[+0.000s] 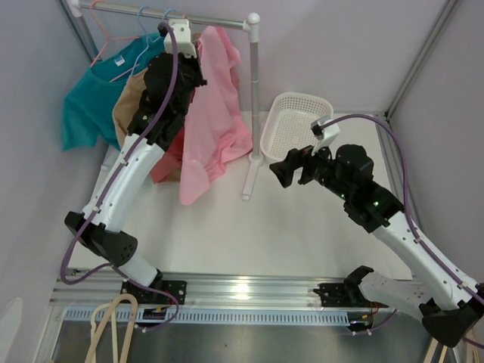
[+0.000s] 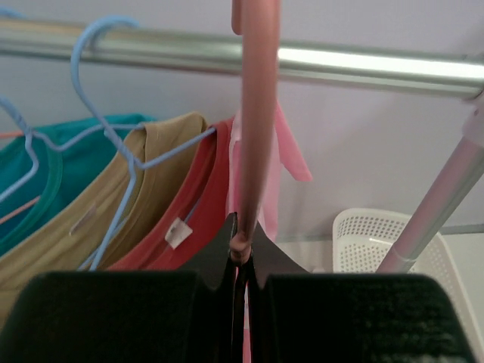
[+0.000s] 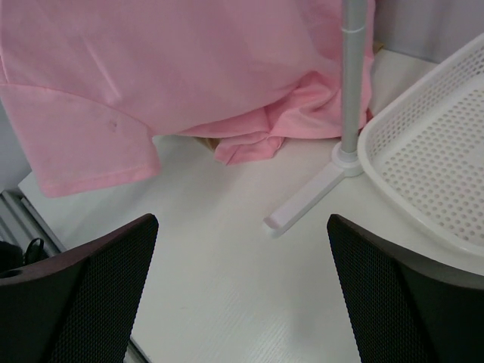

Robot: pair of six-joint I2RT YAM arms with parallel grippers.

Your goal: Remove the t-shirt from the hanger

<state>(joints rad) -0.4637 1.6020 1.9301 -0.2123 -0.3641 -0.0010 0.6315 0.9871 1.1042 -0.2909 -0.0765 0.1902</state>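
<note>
Next, my right gripper grabs the pink t-shirt (image 1: 215,113) by its loose hanging sleeve (image 1: 220,166), and this leaves the collar free to slide off the hanger.
The pink t-shirt (image 1: 215,113) hangs from a pink hanger (image 2: 257,113) at the right end of the clothes rail (image 1: 219,20). My left gripper (image 2: 242,253) is shut on the hanger's neck, just under the rail (image 2: 363,64). The neck runs up in front of the rail and out of the top of the left wrist view, so its hook is hidden. In the top view the left gripper (image 1: 193,53) sits high against the shirt's collar. My right gripper (image 1: 291,170) hovers open over the table with nothing in it. Its wrist view has the right gripper (image 3: 242,219) facing the t-shirt's hem (image 3: 189,68).
Teal (image 1: 91,98), tan (image 1: 128,106) and red (image 1: 170,155) shirts hang left of the pink one, with a blue hanger (image 2: 98,91) among them. The rack's white post (image 1: 253,98) and foot (image 3: 310,197) stand beside a white perforated basket (image 1: 295,125) at the back right.
</note>
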